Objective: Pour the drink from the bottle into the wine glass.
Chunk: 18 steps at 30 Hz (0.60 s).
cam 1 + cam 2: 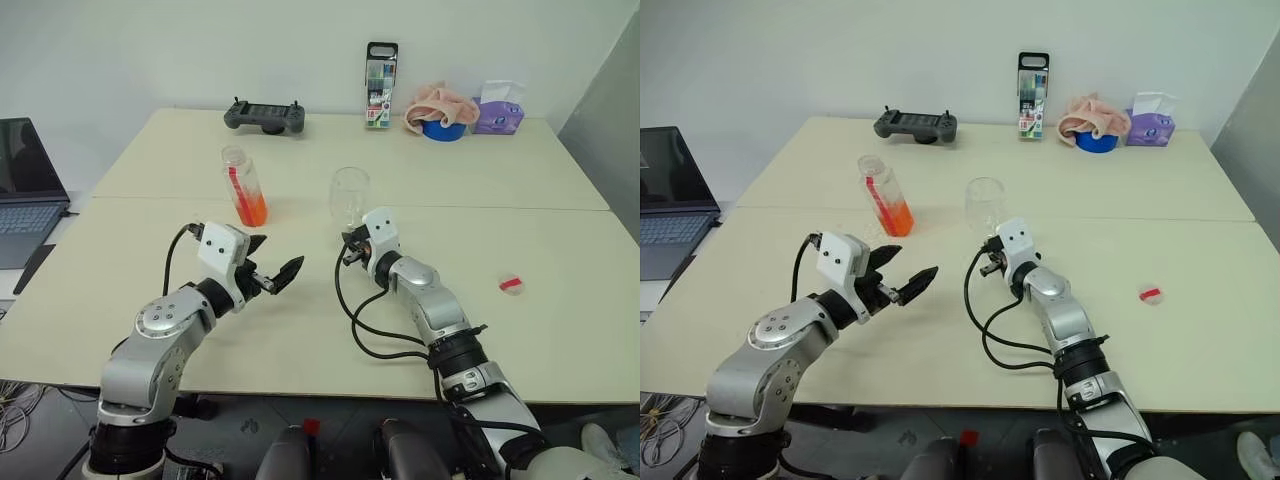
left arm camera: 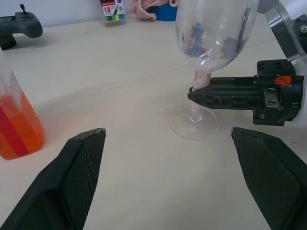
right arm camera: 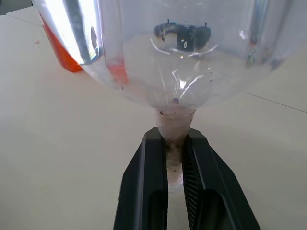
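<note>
The upright wine glass has its foot (image 2: 194, 125) on the tabletop. My right gripper needs to let go of the glass now.
The bottle (image 1: 243, 186) stands uncapped on the table, left of centre, with the orange drink (image 2: 17, 129) filling its lower part. To its right is the clear wine glass (image 1: 349, 197), upright, its foot (image 2: 194, 125) looking to rest on the table. My right gripper (image 3: 175, 139) is shut on the glass's stem just under the bowl. My left gripper (image 1: 275, 258) hangs open in front of the bottle and the glass, pointing between them, with nothing between its fingers.
A red-and-white cap (image 1: 511, 284) lies on the table to the right. Along the far edge are a game controller (image 1: 264, 116), a tall marker case (image 1: 380, 86), a pink cloth over a blue bowl (image 1: 440, 110) and a purple tissue box (image 1: 498, 112). A laptop (image 1: 25, 190) sits at far left.
</note>
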Each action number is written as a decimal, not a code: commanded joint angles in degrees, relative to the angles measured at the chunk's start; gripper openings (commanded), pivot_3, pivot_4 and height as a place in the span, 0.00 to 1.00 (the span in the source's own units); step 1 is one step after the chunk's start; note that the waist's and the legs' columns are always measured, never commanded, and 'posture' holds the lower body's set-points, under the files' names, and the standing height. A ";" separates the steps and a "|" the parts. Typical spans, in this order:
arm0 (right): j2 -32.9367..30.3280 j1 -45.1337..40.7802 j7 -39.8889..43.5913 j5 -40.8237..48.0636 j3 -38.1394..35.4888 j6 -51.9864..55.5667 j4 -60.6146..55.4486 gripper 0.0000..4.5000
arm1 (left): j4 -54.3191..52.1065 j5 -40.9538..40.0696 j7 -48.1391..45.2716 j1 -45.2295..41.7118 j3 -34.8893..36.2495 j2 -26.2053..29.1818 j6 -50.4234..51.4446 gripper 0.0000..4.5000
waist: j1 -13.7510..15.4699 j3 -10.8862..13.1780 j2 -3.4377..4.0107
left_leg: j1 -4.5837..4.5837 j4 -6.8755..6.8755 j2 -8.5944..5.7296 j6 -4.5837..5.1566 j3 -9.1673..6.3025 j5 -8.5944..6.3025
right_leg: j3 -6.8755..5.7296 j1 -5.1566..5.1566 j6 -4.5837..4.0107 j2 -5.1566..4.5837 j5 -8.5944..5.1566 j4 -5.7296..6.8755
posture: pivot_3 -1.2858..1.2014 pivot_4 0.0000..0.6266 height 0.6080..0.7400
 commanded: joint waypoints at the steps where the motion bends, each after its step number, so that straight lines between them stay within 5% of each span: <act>1: -0.79 1.33 1.74 -0.18 0.87 4.07 3.88 0.03 | -0.08 0.05 1.19 -1.66 0.41 -0.82 -1.65 1.00 | -0.01 -0.01 -0.01 | 0.01 -0.01 0.00 0.00 0.01 0.00 | 0.01 0.00 0.00 0.00 0.00 0.00 | 0.52 0.24 1.00; 5: -1.13 1.60 1.29 -0.45 0.92 4.58 3.20 0.03 | 0.55 0.48 1.93 -1.89 0.20 -1.36 -2.11 1.00 | -0.03 -0.01 -0.01 | 0.02 -0.03 0.01 0.00 0.01 0.00 | 0.01 0.00 0.00 0.00 0.00 0.00 | 0.52 0.24 1.00; 17: -3.99 4.71 3.42 -0.75 3.33 9.63 -8.76 0.98 | 5.51 2.54 5.43 -4.39 1.45 -2.71 -4.94 1.00 | -0.11 0.05 -0.09 | 0.04 -0.22 0.05 0.00 0.05 0.00 | 0.05 -0.09 0.00 0.00 0.00 -0.01 | 0.52 0.24 1.00; 18: -5.29 5.86 4.73 -0.21 3.81 11.83 -12.92 0.99 | 6.51 3.19 6.25 -5.08 1.59 -3.00 -5.77 1.00 | 0.00 0.06 -0.11 | 0.03 -0.27 0.05 -0.01 0.05 0.00 | 0.05 -0.09 0.00 0.00 0.00 -0.03 | 0.52 0.24 1.00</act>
